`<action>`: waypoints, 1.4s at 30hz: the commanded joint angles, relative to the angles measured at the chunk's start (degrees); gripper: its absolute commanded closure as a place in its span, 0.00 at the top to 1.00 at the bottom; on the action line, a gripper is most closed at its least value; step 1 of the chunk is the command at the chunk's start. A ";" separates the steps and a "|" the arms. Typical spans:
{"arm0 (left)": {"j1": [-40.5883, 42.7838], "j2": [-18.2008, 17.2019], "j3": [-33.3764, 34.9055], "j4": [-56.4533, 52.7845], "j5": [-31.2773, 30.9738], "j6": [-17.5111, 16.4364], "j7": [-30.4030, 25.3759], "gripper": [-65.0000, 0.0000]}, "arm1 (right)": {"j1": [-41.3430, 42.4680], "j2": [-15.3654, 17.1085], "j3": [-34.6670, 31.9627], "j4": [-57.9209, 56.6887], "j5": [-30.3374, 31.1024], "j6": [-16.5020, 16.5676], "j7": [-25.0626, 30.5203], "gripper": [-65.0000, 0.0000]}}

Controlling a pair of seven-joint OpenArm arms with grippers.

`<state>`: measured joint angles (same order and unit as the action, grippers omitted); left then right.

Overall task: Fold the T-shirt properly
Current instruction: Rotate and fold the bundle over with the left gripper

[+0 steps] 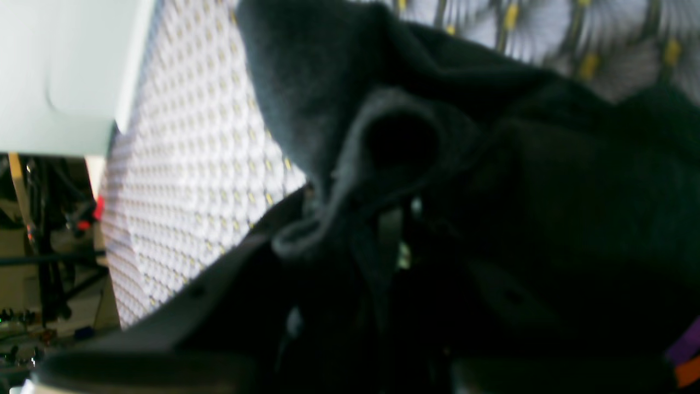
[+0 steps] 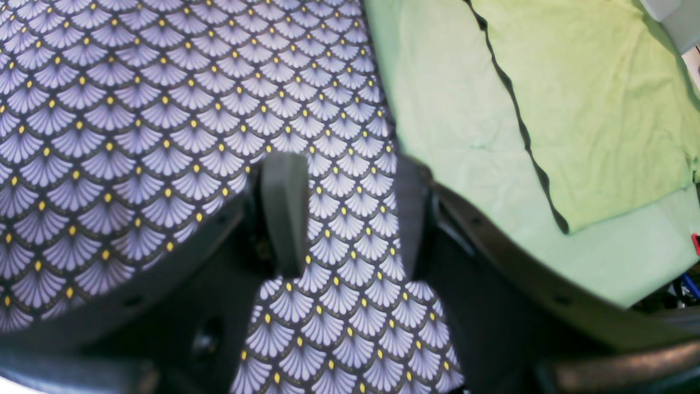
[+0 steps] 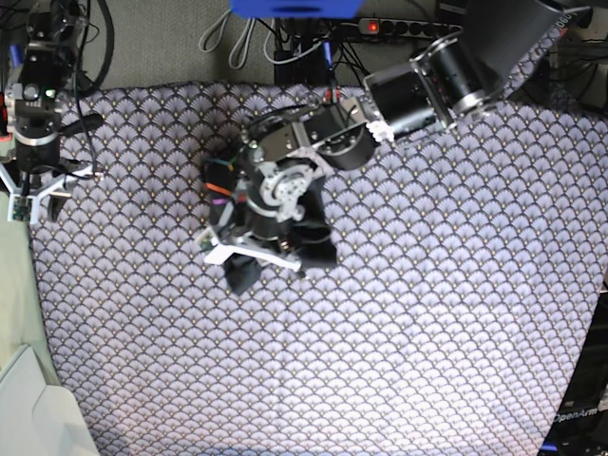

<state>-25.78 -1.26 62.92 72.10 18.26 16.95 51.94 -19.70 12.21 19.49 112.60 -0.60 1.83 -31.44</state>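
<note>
My left gripper should open now, because the gathered fold (image 1: 367,125) is resting down on the T-shirt's body (image 1: 571,210) in the left wrist view.
The dark charcoal T-shirt (image 3: 320,250) is folded into a small rectangle near the middle of the scallop-patterned cloth, its near edge pinched up. My left gripper (image 3: 249,253) comes down on it from the upper right. The left wrist view is filled by folds of the T-shirt (image 1: 547,191), and my left gripper (image 1: 394,235) is shut on a gathered ridge of it; its fingers are mostly buried in dark fabric. My right gripper (image 3: 33,195) hangs far off at the cloth's left edge. In its wrist view my right gripper (image 2: 347,219) stands open with only patterned cloth beneath.
The purple-white scallop cloth (image 3: 427,313) covers most of the table. A light green sheet (image 2: 590,109) lies beside it at the right gripper's side. A pale container (image 3: 28,408) sits at the lower left corner. Cables and a power strip (image 3: 399,24) run along the far edge.
</note>
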 commanded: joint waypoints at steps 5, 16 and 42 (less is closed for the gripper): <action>-1.52 0.95 -0.19 0.92 1.39 0.85 -0.65 0.16 | 0.32 0.67 0.43 0.94 -0.23 -0.20 1.51 0.41; -1.52 0.95 -0.10 1.00 1.39 0.85 -0.73 0.51 | 0.32 0.67 0.43 0.94 -0.23 -0.20 1.51 0.41; -0.20 -0.63 -10.30 4.78 7.19 0.94 -1.09 0.64 | 0.85 0.76 0.43 0.94 -0.23 -0.20 1.77 0.42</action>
<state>-24.23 -2.20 52.86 75.81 23.99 16.75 51.64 -19.11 12.29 19.55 112.60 -0.60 1.83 -31.42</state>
